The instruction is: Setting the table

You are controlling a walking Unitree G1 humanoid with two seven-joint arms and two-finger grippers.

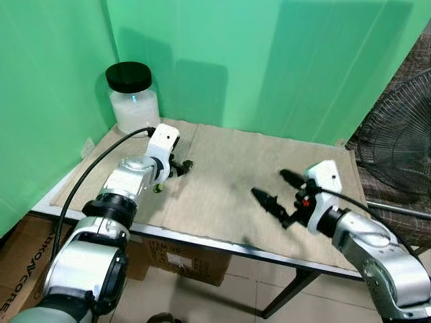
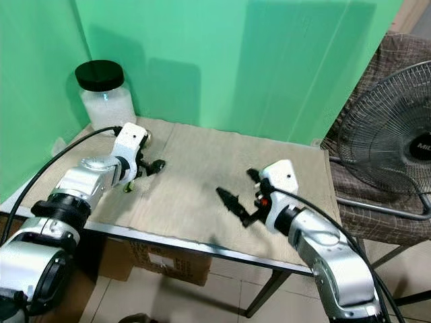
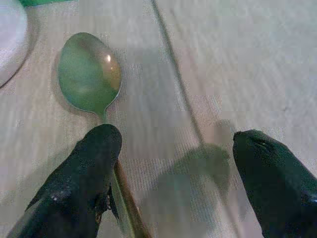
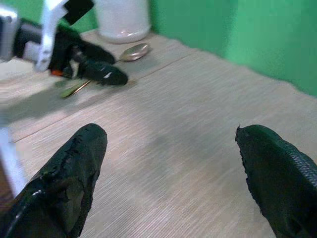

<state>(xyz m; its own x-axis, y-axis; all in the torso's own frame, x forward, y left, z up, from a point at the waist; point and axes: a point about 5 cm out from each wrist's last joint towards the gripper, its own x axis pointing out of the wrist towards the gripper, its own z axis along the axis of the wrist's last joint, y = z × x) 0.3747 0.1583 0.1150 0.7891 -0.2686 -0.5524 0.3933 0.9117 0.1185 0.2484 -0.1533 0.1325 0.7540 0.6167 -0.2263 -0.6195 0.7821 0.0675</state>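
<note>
I will next grab the spoon with my left gripper by the upper handle near the bowl (image 3: 119, 177). The spoon is long and has its broad bowl (image 3: 89, 73) at one end.
A metal spoon (image 3: 89, 72) lies flat on the beige table mat (image 1: 222, 168), its bowl toward the jar. My left gripper (image 3: 178, 163) is low over the spoon's handle and open. One fingertip (image 3: 96, 148) rests right beside the handle; the other stands well clear on bare mat. From the head, the left gripper (image 1: 174, 169) sits at the mat's left side, with the handle's end (image 1: 157, 189) poking out below it. My right gripper (image 1: 279, 190) hovers open over the mat's right half with nothing between its fingers. Its wrist camera looks across at the spoon (image 4: 133, 51).
A large white jar with a black lid (image 1: 133, 94) stands at the table's back left corner against the green backdrop. A floor fan (image 1: 397, 151) is beyond the right edge. Cardboard boxes (image 1: 182, 259) sit under the table.
</note>
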